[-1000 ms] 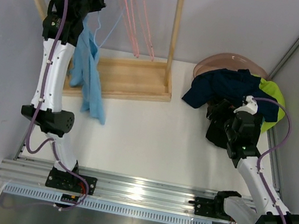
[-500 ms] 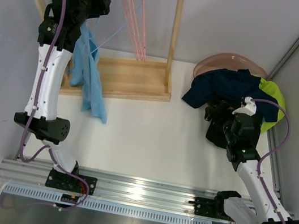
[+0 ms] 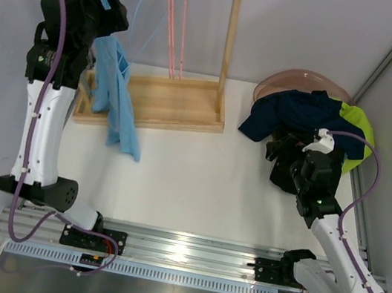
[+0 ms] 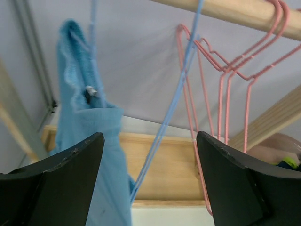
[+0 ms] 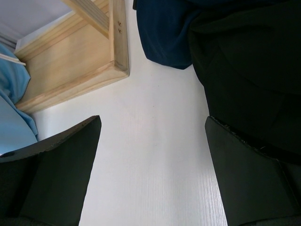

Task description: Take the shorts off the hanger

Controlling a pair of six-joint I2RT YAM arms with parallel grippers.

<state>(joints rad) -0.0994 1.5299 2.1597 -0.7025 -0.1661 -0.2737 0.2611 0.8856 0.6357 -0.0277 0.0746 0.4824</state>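
Note:
The blue hanger needs to be grabbed next with my left gripper by its shoulder (image 4: 189,47), just below the twisted neck. Its hook and the shorts stay free that way, so I can remove the shorts.
Light blue shorts (image 3: 113,99) hang from a blue hanger (image 3: 141,2) on the wooden rail, their lower end trailing onto the table. In the left wrist view the shorts (image 4: 82,141) hang at the left, with a small label inside the waistband, and the blue hanger wire (image 4: 171,108) runs down beyond the gap between my fingers. My left gripper (image 3: 113,12) (image 4: 150,181) is open beside the top of the shorts and holds nothing. Navy (image 3: 292,110), lime green (image 3: 357,128) and black shorts (image 3: 285,173) lie piled at the right. My right gripper (image 3: 281,152) (image 5: 153,174) is open over the table by that pile.
Empty pink hangers (image 3: 173,22) (image 4: 225,94) hang on the rail (image 4: 235,9). The wooden rack base (image 3: 166,100) (image 5: 80,66) stands at the back left. A pink basin (image 3: 305,80) sits under the pile of shorts. Walls close in on the left and the right.
My left gripper has opened and the left arm has drawn back to the left. The hangers have swung to hang straighter. The light blue shorts still hang in place; the right arm has barely moved.

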